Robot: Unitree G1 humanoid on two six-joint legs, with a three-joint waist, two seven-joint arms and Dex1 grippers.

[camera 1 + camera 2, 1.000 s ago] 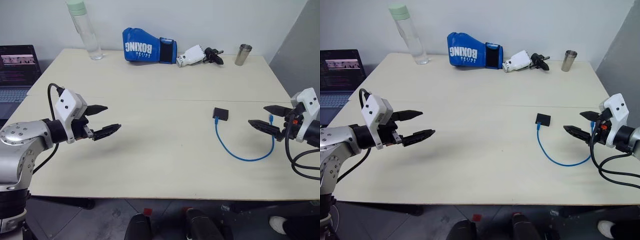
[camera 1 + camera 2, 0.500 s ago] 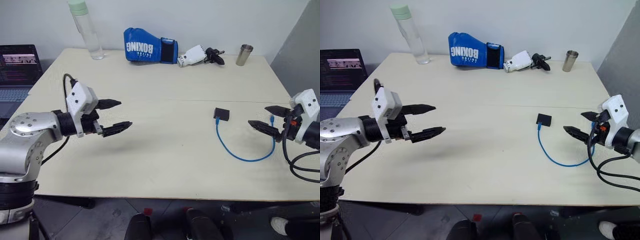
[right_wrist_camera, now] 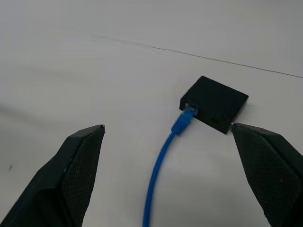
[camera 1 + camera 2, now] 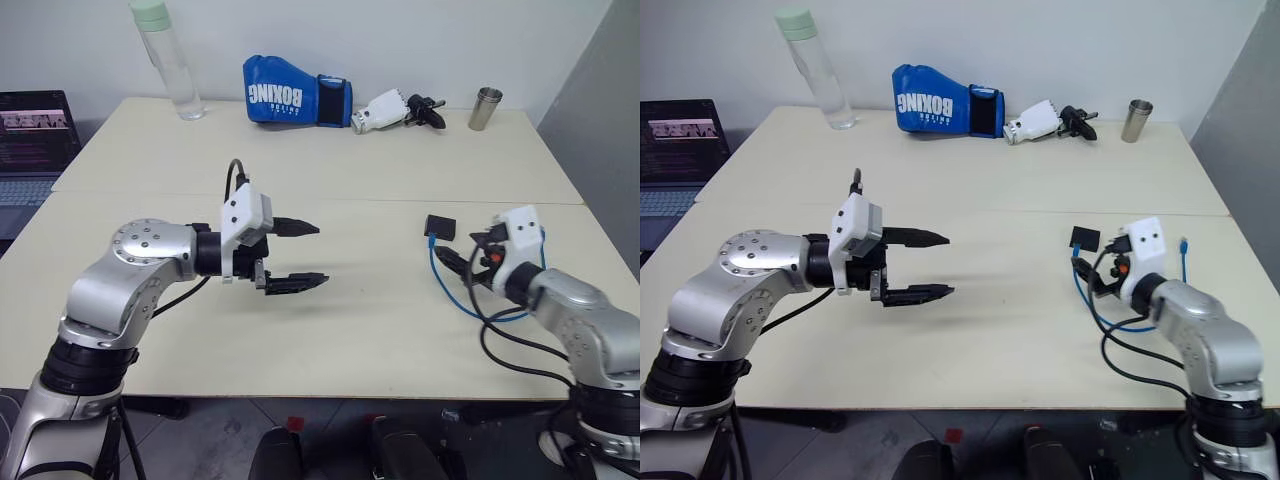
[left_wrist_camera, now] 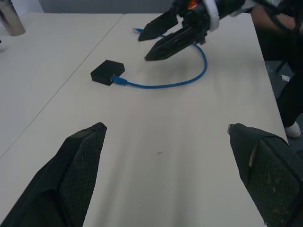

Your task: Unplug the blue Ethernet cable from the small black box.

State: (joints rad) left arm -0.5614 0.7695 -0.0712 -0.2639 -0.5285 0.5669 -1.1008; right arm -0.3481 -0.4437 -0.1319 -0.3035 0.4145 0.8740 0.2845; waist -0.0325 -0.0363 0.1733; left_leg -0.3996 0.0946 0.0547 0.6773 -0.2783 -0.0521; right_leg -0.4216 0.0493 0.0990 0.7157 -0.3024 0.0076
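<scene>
My left gripper next grabs the small black box's edge opposite the one where the blue plug (image 4: pixel 432 241) sticks out, to unplug the Ethernet cable.
The small black box (image 4: pixel 440 226) lies flat on the right half of the table. The blue Ethernet cable (image 3: pixel 158 170) is plugged into its near edge and loops away across the table (image 5: pixel 165 85); its free plug (image 4: pixel 1184 243) lies to the right. My right gripper (image 4: pixel 462 252) is open just short of the box, pointing at it from above the cable loop. In the right wrist view the box (image 3: pixel 215 104) and plug sit ahead between the spread fingers (image 3: pixel 75 175). My left gripper (image 4: pixel 320 253) hovers open over the table's middle, empty, pointing right toward the box (image 5: pixel 107 72).
Along the far edge stand a clear water bottle (image 4: pixel 165 60), a blue boxing glove (image 4: pixel 295 90), a loose white-and-black gripper part (image 4: pixel 395 110) and a metal cup (image 4: pixel 487 108). A laptop (image 4: pixel 35 130) sits off the table's left side. Black arm cables hang beside the right wrist.
My left gripper has swung right toward the table's middle. My right gripper has come in leftward and down from the table's right edge to just beside the black box. Both stayed open.
</scene>
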